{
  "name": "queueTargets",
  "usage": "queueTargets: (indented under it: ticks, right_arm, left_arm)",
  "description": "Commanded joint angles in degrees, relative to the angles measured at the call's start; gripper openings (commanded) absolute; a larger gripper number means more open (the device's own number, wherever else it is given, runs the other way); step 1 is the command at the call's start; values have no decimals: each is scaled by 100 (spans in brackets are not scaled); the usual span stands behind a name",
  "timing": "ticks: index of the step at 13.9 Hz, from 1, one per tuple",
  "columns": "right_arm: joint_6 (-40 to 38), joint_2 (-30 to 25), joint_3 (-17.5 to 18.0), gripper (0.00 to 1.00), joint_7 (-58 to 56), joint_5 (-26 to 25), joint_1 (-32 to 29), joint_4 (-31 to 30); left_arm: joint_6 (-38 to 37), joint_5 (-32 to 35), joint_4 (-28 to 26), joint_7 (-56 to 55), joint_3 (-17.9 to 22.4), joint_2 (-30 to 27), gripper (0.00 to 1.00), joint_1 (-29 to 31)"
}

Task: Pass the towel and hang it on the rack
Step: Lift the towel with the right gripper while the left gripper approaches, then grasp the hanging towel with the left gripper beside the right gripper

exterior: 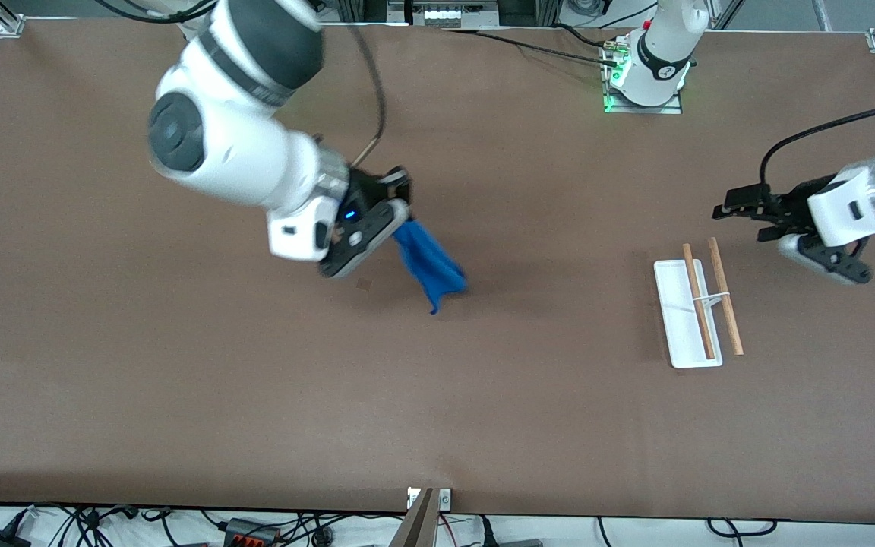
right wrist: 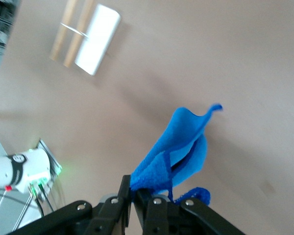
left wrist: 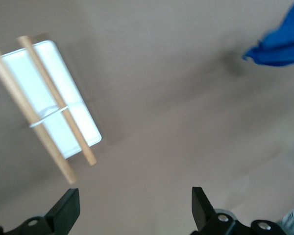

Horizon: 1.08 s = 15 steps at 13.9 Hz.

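Observation:
The robot's left gripper should next grab the blue towel by its loose hanging end (exterior: 446,290) (left wrist: 257,55) to hang it over the rack's wooden rods.
The blue towel (exterior: 428,262) hangs off the table from my right gripper (exterior: 401,219), which is shut on its upper edge over the middle of the table. In the right wrist view the towel (right wrist: 179,144) drapes away from the pinching fingers (right wrist: 127,188), its small loop dangling. The rack (exterior: 699,308) stands toward the left arm's end, a white base with two wooden rods. My left gripper (exterior: 722,210) hovers open beside the rack and well above it, nothing between its fingers (left wrist: 68,208). The left wrist view shows the rack (left wrist: 49,103) and a corner of the towel (left wrist: 279,46).
The left arm's base (exterior: 646,72) with a green light stands at the table's edge along the robots' side. Cables and a power strip (exterior: 251,532) lie below the edge nearest the front camera. Bare brown tabletop (exterior: 544,380) surrounds the rack.

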Motion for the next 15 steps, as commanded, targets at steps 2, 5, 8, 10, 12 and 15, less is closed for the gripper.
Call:
queueTargets:
  ticks: [2,5,8,10,12,15]
  right_arm:
    - [1051,113,-42,0,-40,-30,543,122]
    - [1930,254,-42,0,231,-12,982,113]
    - [2731,359,-50,0,618,-47,1343,95]
    - [2786,395,-59,0,698,-74,1370,95]
    - [2795,395,-59,0,698,-82,1405,95]
    - [2795,395,-59,0,690,-241,1405,95]
  left_arm:
    - [67,-807,67,1710,-390,552,100,-58]
    - [382,-1479,68,2567,-399,1116,100,-199]
    - [752,-1567,59,3779,-688,1371,100,-427]
    - [971,-1498,77,4089,-908,1512,100,-638]
    - [1444,-1593,-11,4868,-1294,1670,100,-709]
    - [1588,-2198,-11,5688,-1410,1838,100,-762]
